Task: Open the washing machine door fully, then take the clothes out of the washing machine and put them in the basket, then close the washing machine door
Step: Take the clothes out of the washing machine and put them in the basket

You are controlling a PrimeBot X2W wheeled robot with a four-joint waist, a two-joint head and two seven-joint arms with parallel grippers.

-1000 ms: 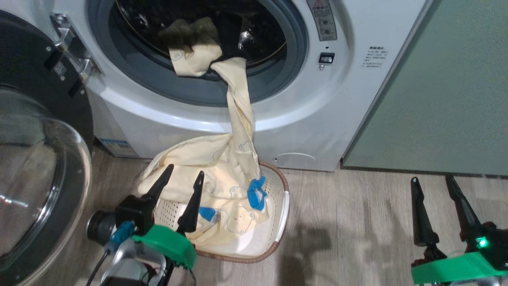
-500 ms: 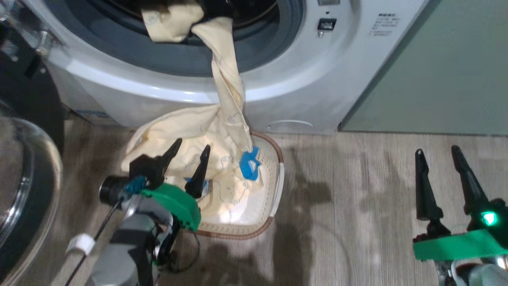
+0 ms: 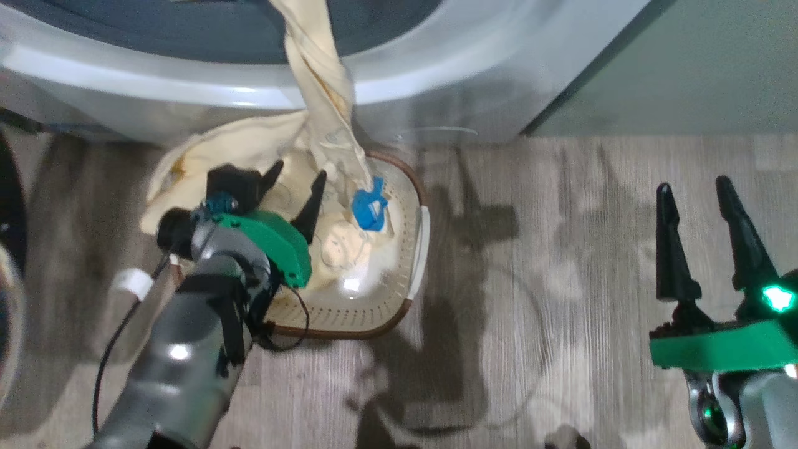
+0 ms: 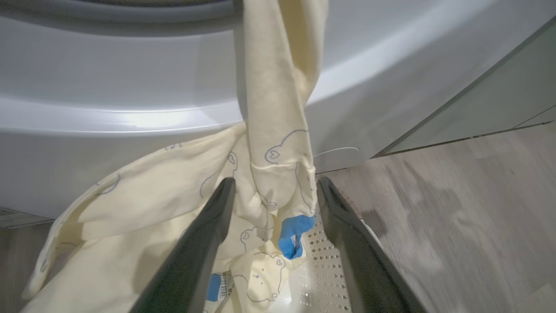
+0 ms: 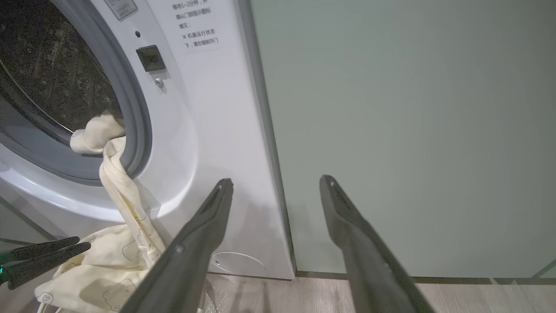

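Observation:
Next, the left gripper grips the twisted part of the clothes by its length above the blue cuff (image 3: pixel 345 149) and pulls the clothes from the washing machine into the basket (image 3: pixel 374 308).
The white washing machine (image 3: pixel 449 75) stands ahead, and in the right wrist view its drum mouth (image 5: pixel 52 87) is open. Cream-yellow clothes (image 3: pixel 315 75) hang as a twisted strand from the mouth down into the basket (image 3: pixel 374 308), where more of them lie heaped. My left gripper (image 3: pixel 300 169) hovers open over that heap, just left of the strand. In the left wrist view the strand (image 4: pixel 278 108) shows beyond and between the open fingers (image 4: pixel 204 243). My right gripper (image 3: pixel 693 184) is open over bare floor at the right. A dark sliver of the washing machine door (image 3: pixel 7 199) shows at the left edge.
A pale green cabinet (image 5: pixel 412 130) stands right of the machine. Wood-look floor (image 3: pixel 548 262) spreads between the basket and my right gripper. A black cable (image 3: pixel 106 368) trails along my left forearm.
The head camera has tilted down, so the drum has left its view. My left gripper has reached forward over the basket, closer to the hanging strand. The right gripper has moved down and to the right.

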